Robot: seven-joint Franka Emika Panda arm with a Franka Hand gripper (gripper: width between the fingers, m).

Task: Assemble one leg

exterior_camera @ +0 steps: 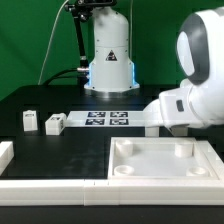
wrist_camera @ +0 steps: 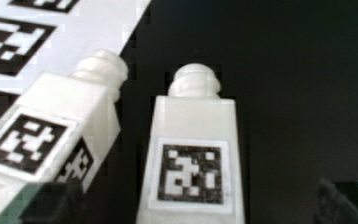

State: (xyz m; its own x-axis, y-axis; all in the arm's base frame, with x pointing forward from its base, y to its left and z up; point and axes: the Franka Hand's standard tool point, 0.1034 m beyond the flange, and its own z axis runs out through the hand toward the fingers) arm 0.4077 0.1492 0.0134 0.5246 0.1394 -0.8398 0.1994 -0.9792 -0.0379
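My gripper grabs the leg by its tagged body next, to leave the white leg's round peg free to enter the tray-like piece.
In the wrist view two white legs stand side by side on the black table, each with a round peg at one end and a square tag on its face. One leg lies in line with my gripper. The other leg is beside it. My dark fingertips show only at the frame's lower corners, wide apart, touching neither leg. In the exterior view the arm's big white link hides the gripper and most of these two legs. Two more small white legs stand at the exterior view's left.
The large white tray-like piece with a raised rim lies at the front right. The marker board lies mid-table and shows in the wrist view. A white strip runs along the front, and a white block sits at far left.
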